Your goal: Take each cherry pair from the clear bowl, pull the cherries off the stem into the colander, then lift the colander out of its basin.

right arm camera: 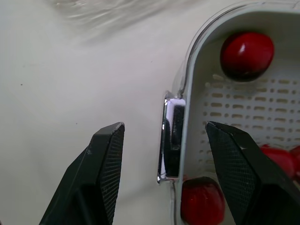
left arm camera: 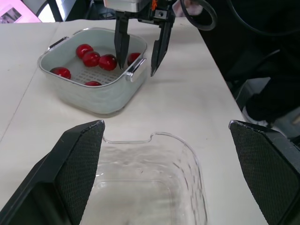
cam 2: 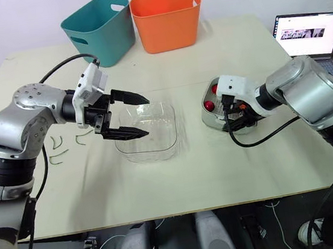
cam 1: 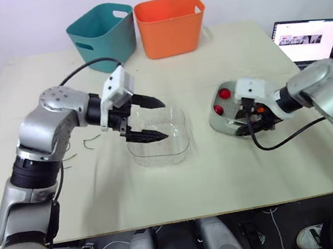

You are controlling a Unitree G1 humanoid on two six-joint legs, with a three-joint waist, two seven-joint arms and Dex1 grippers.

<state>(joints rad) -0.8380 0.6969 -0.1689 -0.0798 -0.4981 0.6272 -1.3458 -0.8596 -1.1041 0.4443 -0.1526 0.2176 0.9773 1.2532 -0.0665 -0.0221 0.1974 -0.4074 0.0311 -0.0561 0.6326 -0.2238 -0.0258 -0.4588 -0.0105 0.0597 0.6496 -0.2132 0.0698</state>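
Note:
The basin [right arm camera: 193, 43] fits close around the colander's side, so my right gripper will next grab the handle jutting out at the colander's rim [right arm camera: 172, 138] to lift the colander.
The clear bowl [cam 1: 159, 139] sits mid-table and looks empty. My left gripper [cam 1: 165, 120] hovers open just over its near-left rim, holding nothing. To the right stands the grey colander [left arm camera: 93, 70] inside its basin [left arm camera: 101, 101], with several red cherries [left arm camera: 98, 59] in it. My right gripper [left arm camera: 137, 69] is open, one finger inside the colander wall and one outside, straddling the colander's handle [right arm camera: 171, 140] without closing on it. A cherry [right arm camera: 247, 54] lies just past the inner finger. Several bare stems [cam 2: 59, 143] lie on the table left of the bowl.
A teal bin [cam 1: 104, 35] and an orange bin [cam 1: 169, 24] stand at the table's back. An open laptop [cam 1: 308, 37] sits at the far right edge. Black cables hang off both wrists.

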